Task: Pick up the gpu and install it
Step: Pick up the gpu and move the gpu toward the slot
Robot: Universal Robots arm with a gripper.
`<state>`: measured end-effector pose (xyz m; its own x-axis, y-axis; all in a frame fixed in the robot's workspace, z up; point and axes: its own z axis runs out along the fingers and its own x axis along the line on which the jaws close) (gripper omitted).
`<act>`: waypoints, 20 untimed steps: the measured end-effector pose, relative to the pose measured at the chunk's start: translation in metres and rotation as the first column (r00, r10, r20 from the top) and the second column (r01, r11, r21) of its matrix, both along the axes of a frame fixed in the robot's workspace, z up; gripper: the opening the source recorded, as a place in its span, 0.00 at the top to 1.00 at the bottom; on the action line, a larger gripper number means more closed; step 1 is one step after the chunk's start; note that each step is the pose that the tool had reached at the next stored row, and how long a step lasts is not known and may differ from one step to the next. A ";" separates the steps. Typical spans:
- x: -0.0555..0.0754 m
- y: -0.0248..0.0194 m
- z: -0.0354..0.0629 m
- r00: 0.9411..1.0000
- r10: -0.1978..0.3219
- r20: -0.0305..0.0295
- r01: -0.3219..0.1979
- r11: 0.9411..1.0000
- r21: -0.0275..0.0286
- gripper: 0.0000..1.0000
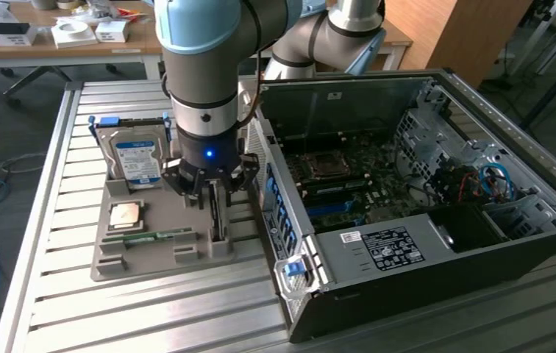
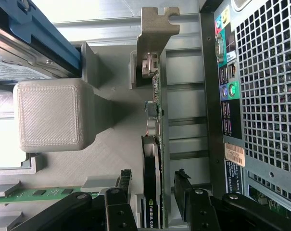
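Note:
My gripper grabs the GPU by its NVIDIA-lettered end (image 2: 153,209) next, leaving the GPU's metal bracket (image 2: 154,32) free to fit the computer case.
The gpu (image 1: 217,215) stands on edge in a slot of the grey tray (image 1: 151,266), right beside the open computer case (image 1: 425,243). In the wrist view the gpu (image 2: 154,120) appears edge-on, its pale metal bracket (image 2: 154,29) at the far end. My gripper (image 1: 211,193) hangs straight down over the card. Seen from the wrist, the gripper (image 2: 154,179) is open, with one dark finger (image 2: 123,182) on each side of the board. A small gap shows between each finger and the card, so nothing is held.
On the tray also sit a silver hard drive with a blue label (image 1: 136,158), a square processor (image 1: 126,215) and a green memory stick (image 1: 151,237). The case's rear panel (image 2: 260,96) rises close beside the card. A cluttered wooden desk (image 1: 62,37) stands behind.

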<state>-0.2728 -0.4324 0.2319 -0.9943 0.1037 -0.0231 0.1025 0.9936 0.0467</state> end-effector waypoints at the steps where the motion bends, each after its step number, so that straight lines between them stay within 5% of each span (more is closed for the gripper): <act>1: 0.000 0.0000 0.0000 1.000 0.000 0.000 0.000 1.000 0.000 0.51; 6: 0.000 0.0000 0.0000 1.000 0.000 0.000 0.000 1.000 0.000 0.53; 12: 0.000 0.0000 0.0000 1.000 0.000 0.000 0.000 1.000 0.000 0.74; 20: 0.000 0.0000 0.0000 1.000 0.000 0.000 0.000 1.000 0.000 0.74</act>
